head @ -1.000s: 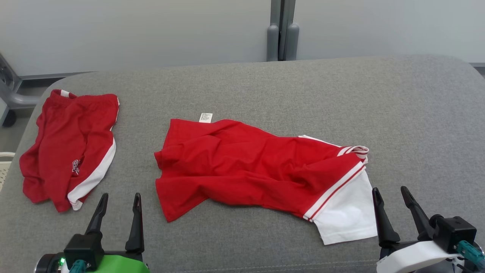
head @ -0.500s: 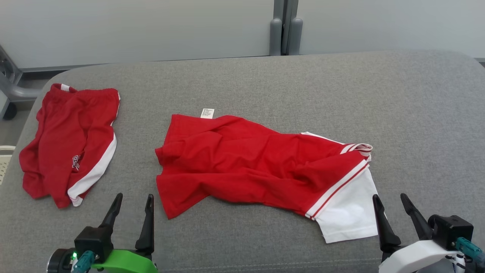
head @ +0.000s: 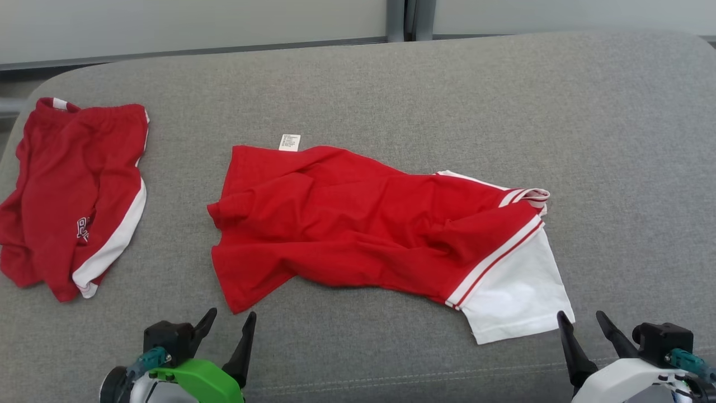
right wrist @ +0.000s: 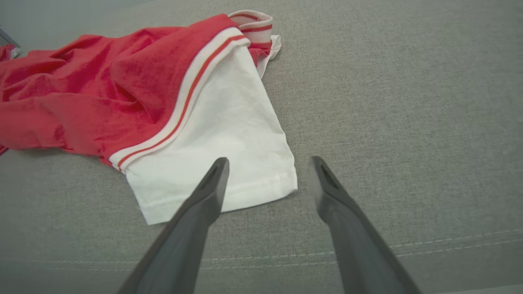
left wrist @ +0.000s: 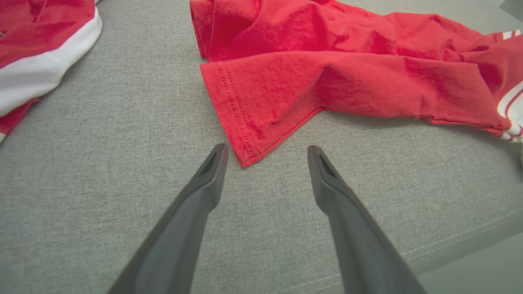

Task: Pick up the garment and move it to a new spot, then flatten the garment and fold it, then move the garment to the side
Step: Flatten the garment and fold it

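I need to move and flatten the T-shirt, so I need to grab the rumpled T-shirt (head: 356,225) (left wrist: 363,81) next with my left gripper by the hemmed corner opposite the white label.
The garment (head: 363,224) is a red T-shirt with a white sleeve, lying rumpled in the middle of a grey cushion (head: 615,140). Its small white label (head: 289,142) points to the far side. My left gripper (head: 232,314) is open, just short of the shirt's near left corner. In the left wrist view that hemmed corner (left wrist: 245,134) lies between the tips of the left gripper (left wrist: 267,149), apart from them. My right gripper (head: 579,316) is open beside the white sleeve (head: 514,291). In the right wrist view the right gripper (right wrist: 269,160) hangs over the sleeve's hem (right wrist: 245,192).
A second red piece with white trim, a pair of shorts (head: 72,190), lies crumpled at the cushion's left end, also in the left wrist view as shorts (left wrist: 41,41). The cushion's stitched front edge (head: 391,383) runs just before both grippers. A pale wall stands behind.
The head camera has tilted down, so the whole picture has shifted. My left gripper has moved right, up to the shirt's near left corner. Both grippers stay open.
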Controlling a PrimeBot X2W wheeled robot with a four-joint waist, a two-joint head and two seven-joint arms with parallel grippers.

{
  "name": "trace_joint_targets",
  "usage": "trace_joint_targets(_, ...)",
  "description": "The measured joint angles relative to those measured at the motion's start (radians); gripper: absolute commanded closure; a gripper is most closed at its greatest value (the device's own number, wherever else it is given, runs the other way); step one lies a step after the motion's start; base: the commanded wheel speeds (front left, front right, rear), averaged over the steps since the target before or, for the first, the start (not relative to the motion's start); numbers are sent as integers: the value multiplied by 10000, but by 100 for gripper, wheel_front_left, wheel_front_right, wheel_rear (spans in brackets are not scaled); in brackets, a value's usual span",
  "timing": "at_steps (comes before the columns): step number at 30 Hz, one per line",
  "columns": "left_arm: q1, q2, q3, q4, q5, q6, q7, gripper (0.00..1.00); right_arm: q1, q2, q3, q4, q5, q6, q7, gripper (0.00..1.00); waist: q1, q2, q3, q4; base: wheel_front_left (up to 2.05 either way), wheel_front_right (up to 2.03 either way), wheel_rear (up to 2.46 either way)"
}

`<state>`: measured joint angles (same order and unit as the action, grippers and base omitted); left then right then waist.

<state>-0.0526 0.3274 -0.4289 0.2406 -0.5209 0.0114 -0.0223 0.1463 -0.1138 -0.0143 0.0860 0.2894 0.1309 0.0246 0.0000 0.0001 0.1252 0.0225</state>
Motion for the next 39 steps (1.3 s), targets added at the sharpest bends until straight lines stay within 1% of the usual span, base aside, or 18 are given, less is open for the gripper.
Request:
trace_joint_targets(5,-455,-67,25,577,-326,-282,125,0,-336,-148,-6,395,81,0,96,0,0,0,380,-140,0,0,0)
trace_joint_targets(8,-799,-54,36,872,-313,-378,71,0,-645,-186,13,614,86,0,171,0,0,0,607,-196,0,0,0)
trace_joint_targets(11,-1087,-71,73,1177,-332,-401,38,0,-939,-213,94,853,88,0,182,0,0,0,832,-230,0,0,0)
trace_joint_targets(18,-1398,-123,38,1645,-531,-556,416,0,-1339,-245,385,1413,157,0,343,0,0,0,1232,-250,0,0,0)
trace_joint_targets(19,-1439,-127,33,1664,-579,-562,433,11,-1376,-253,430,1498,159,0,374,0,0,0,1270,-247,0,0,0)
trace_joint_targets(20,-1469,-128,29,1678,-583,-568,431,44,-1419,-255,439,1570,186,0,443,0,0,0,1300,-239,0,0,0)
trace_joint_targets(21,-1490,-130,12,1697,-589,-608,437,60,-1474,-268,485,1611,213,0,451,0,0,0,1322,-229,0,0,0)
trace_joint_targets(22,-1511,-127,17,1708,-606,-633,439,80,-1519,-267,514,1622,263,-2,420,0,0,-1,1333,-215,0,0,0)
trace_joint_targets(23,-1530,-127,10,1718,-608,-637,435,100,-1556,-267,543,1655,274,-2,384,44,0,0,1335,-209,0,0,0)
trace_joint_targets(24,-1539,-125,-19,1724,-621,-648,491,100,-1577,-276,589,1670,307,-2,341,60,0,0,1326,-211,0,0,0)
trace_joint_targets(25,-1540,-128,-54,1720,-648,-656,525,100,-1595,-284,619,1697,351,-2,303,82,0,0,1314,-216,0,0,0)
trace_joint_targets(26,-1540,-127,-56,1707,-648,-656,510,100,-1626,-291,640,1733,355,-2,288,100,0,0,1301,-221,0,0,0)
trace_joint_targets(30,-1528,-77,-54,1553,-650,-633,477,100,-1706,-274,633,1685,525,0,48,100,0,0,1208,-232,0,0,0)
trace_joint_targets(32,-1482,-25,21,1367,-656,-535,416,100,-1666,-280,541,1542,571,0,-100,100,0,0,1143,-238,0,0,0)
trace_joint_targets(35,-1371,134,153,897,-675,-330,307,100,-1512,-257,399,1110,683,0,-376,100,0,0,1056,-252,0,0,0)
trace_joint_targets(39,-1199,384,443,-61,-679,-21,224,100,-1454,-105,207,148,1035,0,-903,100,0,0,923,-272,0,0,0)
